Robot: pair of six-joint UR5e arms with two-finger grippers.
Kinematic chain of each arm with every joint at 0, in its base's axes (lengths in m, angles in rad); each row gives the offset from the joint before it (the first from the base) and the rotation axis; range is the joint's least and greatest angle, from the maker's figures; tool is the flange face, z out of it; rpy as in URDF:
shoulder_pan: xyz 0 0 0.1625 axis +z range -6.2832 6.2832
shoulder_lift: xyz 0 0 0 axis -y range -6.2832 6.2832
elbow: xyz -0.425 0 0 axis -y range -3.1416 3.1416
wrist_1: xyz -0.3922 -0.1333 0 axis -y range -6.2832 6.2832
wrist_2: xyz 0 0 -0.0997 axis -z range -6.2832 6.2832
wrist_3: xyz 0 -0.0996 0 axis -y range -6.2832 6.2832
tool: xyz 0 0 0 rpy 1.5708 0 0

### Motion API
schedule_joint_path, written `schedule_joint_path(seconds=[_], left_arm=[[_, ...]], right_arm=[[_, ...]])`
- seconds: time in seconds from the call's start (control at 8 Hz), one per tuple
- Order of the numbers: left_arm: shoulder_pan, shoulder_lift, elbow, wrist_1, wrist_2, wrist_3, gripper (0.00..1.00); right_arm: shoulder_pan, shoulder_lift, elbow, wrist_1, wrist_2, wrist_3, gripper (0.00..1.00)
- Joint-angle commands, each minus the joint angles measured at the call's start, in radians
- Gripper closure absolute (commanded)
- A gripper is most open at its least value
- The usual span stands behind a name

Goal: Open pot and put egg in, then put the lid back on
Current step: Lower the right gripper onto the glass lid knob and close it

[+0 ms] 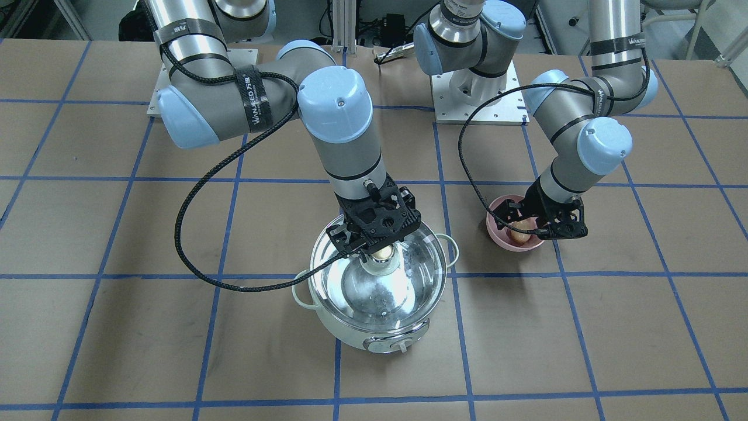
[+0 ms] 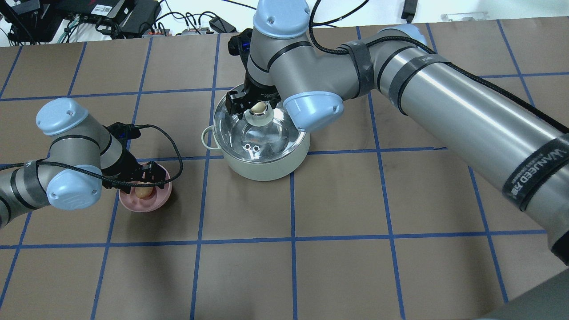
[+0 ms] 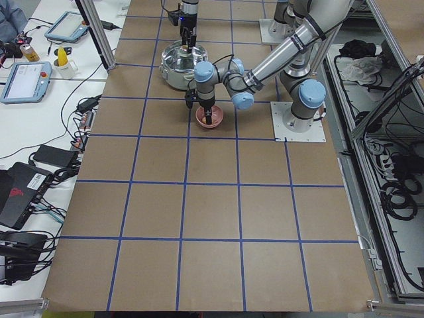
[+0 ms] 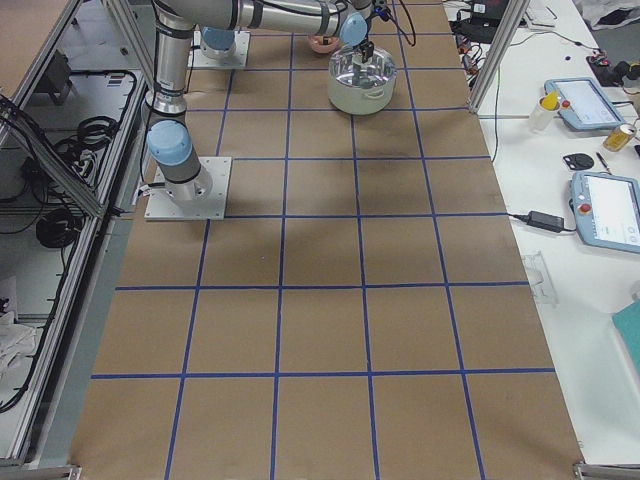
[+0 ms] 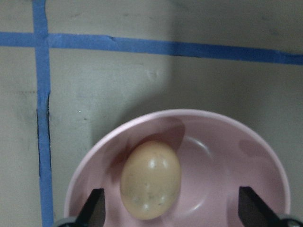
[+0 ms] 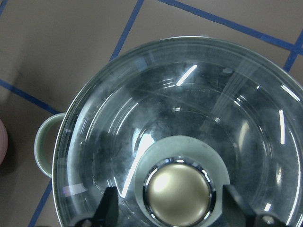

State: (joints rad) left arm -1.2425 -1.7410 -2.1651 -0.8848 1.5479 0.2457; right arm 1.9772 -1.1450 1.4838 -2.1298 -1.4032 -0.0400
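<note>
I should next pick up the glass lid by its gold-topped knob [image 1: 383, 253] with my right gripper to open the pot, because the lid is too wide for my fingertips.
The pale pot [image 1: 350, 334] stands mid-table with the clear glass lid [image 1: 409, 280] on it. My right gripper [image 1: 383, 252] hangs over the lid, open, with one finger on each side of the gold-topped knob [image 6: 178, 194]; the left finger stands apart from the knob and the right one is close to it. The tan egg [image 5: 150, 180] lies in a small pink bowl [image 5: 227, 142] beside the pot. My left gripper [image 5: 173, 210] is open just above the bowl, with its fingertips either side of the egg and not touching it. The overhead view shows the egg [image 2: 143, 192] under the left gripper [image 2: 144, 187].
The pot's control knob [image 1: 401, 346] faces away from the robot. A black cable [image 1: 193, 234] loops from the right arm down over the table next to the pot. The arms' base plates [image 1: 476, 99] sit at the table's robot side. Tablets [image 4: 607, 205] lie on a side bench.
</note>
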Motion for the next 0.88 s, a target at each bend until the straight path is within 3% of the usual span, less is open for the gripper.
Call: schedule_joint_path(seconds=[0.0,0.12,0.25,0.75], left_arm=[[-0.002,0.001,-0.001,0.006,0.001,0.0,0.0],[0.0,0.001,-0.002,0.006,-0.002,0.0,0.0],[-0.002,0.001,-0.001,0.006,-0.002,0.0,0.0],[0.0,0.001,-0.001,0.006,-0.003,0.001,0.03]], right_arm=[[0.0,-0.004,-0.003,0.011,-0.047,-0.105,0.49],[0.0,-0.004,-0.002,0.013,-0.057,-0.125,0.79],[0.0,-0.007,-0.002,0.014,-0.057,-0.129,1.0],[-0.001,-0.059,-0.003,0.051,-0.048,-0.133,1.0]])
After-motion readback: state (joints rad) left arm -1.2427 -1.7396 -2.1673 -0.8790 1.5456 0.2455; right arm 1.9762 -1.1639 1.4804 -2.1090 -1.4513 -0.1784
